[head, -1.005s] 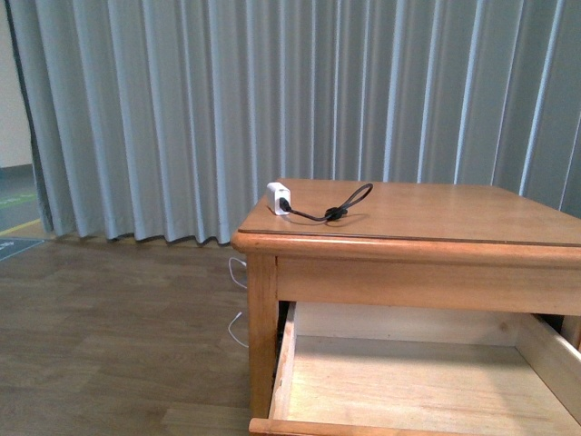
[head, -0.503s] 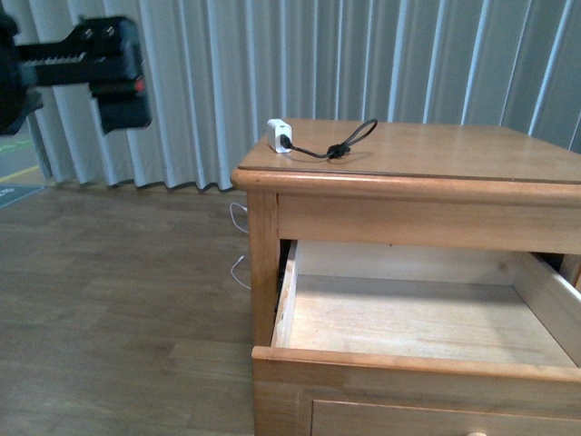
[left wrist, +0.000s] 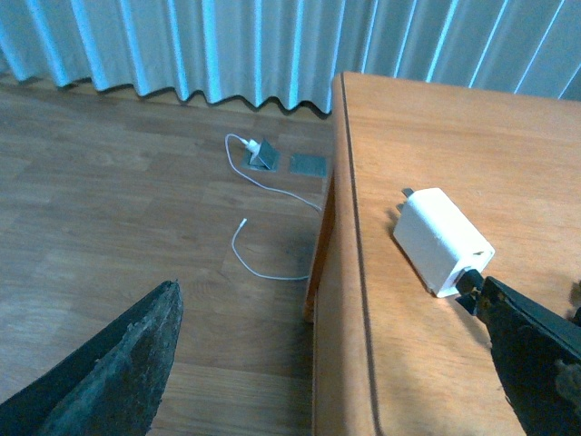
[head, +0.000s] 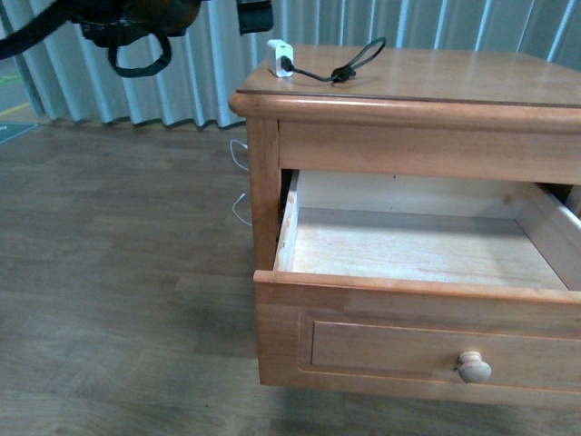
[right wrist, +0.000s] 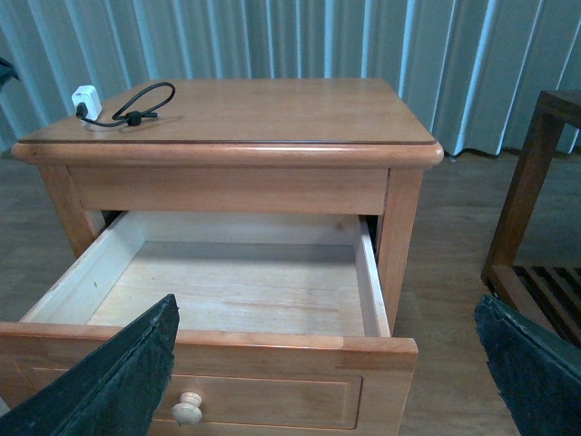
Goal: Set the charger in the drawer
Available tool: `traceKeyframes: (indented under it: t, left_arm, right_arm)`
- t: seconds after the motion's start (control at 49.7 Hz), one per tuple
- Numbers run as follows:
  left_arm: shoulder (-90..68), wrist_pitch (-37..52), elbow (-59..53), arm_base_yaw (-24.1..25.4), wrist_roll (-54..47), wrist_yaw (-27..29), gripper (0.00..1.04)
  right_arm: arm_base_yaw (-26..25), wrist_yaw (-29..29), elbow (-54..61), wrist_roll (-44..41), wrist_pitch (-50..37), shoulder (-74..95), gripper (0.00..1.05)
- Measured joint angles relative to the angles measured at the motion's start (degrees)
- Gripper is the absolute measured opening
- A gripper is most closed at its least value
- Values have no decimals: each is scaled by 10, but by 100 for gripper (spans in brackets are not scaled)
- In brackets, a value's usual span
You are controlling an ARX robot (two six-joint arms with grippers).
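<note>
My left gripper grabs the charger (head: 280, 56) by its white block's long sides next, to lay it in the open drawer.
The charger (head: 280, 56) is a small white cube with a looped black cable (head: 354, 62), lying at the near left corner of the nightstand top. The drawer (head: 390, 309) is pulled far out, and its pale inside holds nothing. My left gripper (head: 255, 14) hangs open just left of the charger, at the top edge of the front view. In the left wrist view its open fingers (left wrist: 109, 377) straddle the nightstand's side edge, and one fingertip lies close to the charger (left wrist: 442, 241). My right gripper (right wrist: 327, 377) is open above the front of the drawer (right wrist: 209, 341), with the charger (right wrist: 85, 101) far off.
The nightstand top (head: 472, 82) is bare apart from the charger. A thin white cable (left wrist: 263, 263) trails on the wooden floor from a floor socket (left wrist: 265, 154) by the curtain. A dark wooden shelf unit (right wrist: 536, 200) stands beside the nightstand, away from the charger.
The front view has dropped and now shows the drawer front and knob. My left arm has swung from the far left over to the charger's corner of the nightstand.
</note>
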State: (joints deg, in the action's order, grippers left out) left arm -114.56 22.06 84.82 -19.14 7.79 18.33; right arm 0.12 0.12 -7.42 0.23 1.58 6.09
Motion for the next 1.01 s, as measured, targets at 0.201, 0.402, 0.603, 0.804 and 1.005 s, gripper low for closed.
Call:
traceKeyframes:
  t: [0.201,0.402,0.603,0.804,1.005]
  left_arm:
    - [-93,-46,121,-21,2,17,99]
    - [-169,-100,243,-33,9,33,99]
    - [-219,-138,323,-36,9,41,99]
    - [-240,-162,348,-38,10,47,65]
    - [-239,-151,340,-38,10,49,31]
  right_arm:
    - [0,0,0,0,0,0,97]
    - [0,0,0,0,0,0,97]
    - [0,0,0,0,0,0,97]
    - [0,0,0,0,0,0,97]
    - [0,0,0,0,0,0,97]
